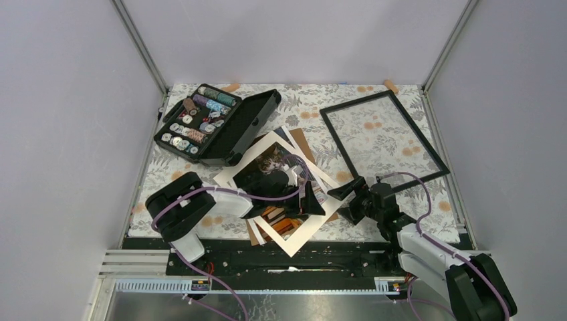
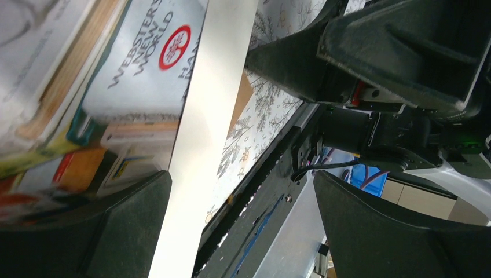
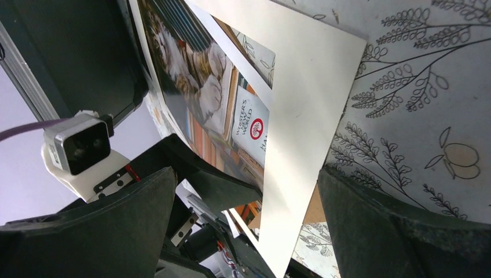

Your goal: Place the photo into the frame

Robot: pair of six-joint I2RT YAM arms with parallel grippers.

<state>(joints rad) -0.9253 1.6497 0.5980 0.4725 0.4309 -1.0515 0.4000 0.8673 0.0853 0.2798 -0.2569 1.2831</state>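
Observation:
My right gripper grabs the cream mat [image 1: 301, 234] by its border at the mat's corner next, free of the photo, to lay the mat into the frame.
The photo [image 1: 262, 170], a cat among books, lies mid-table inside a loose cream mat [image 1: 301, 234], over a brown board [image 1: 304, 142]. The black frame [image 1: 354, 101] lies flat at the back right, with the tablecloth showing through it. My left gripper [image 1: 311, 200] is open, low over the photo's right edge; in the left wrist view [image 2: 243, 191] one finger rests by the photo [image 2: 133, 63] and the mat strip [image 2: 202, 116] runs between the jaws. My right gripper [image 1: 346, 200] is open, facing the mat's right corner [image 3: 307, 87]; the jaws [image 3: 248, 179] straddle that corner, and the photo [image 3: 202, 87] shows behind.
An open black case of poker chips [image 1: 214, 124] stands at the back left. The floral tablecloth [image 1: 401, 214] covers the table. The black rail [image 1: 294, 254] runs along the near edge. The two grippers are close, tip to tip.

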